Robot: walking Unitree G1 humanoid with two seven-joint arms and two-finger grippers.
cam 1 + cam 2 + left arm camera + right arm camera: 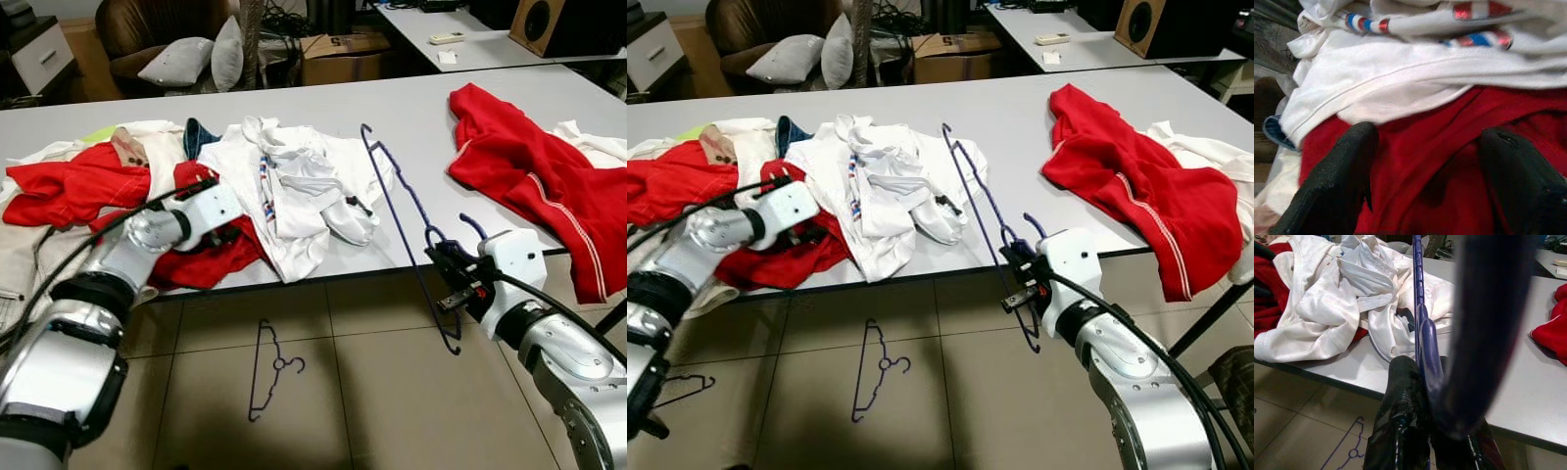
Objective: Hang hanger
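Observation:
The white shirt (pixel 1400 73) is lying over the cloth past the fold. My left gripper should next grab the red garment by its raised fold (pixel 1432 156).
My right gripper (pixel 448 277) is shut on a dark blue plastic hanger (pixel 402 186) just off the table's front edge. The hanger slants from the tabletop down past the edge, with its lower end hanging over the floor. In the right wrist view the hanger (pixel 1418 293) runs up from between the black fingers (pixel 1400 401) toward the white clothes. My left gripper (pixel 1425 176) is open, its fingers (pixel 1337 181) spread over a red garment (pixel 201 259) at the table's left front, under the edge of a white shirt (pixel 1400 73).
A grey table (pixel 411 108) carries a heap of white and red clothes (pixel 294 181) on the left and a red garment (pixel 529 176) on the right. A second hanger (pixel 269 372) lies on the tiled floor, and a third (pixel 681 387) at far left. Chairs and boxes stand beyond.

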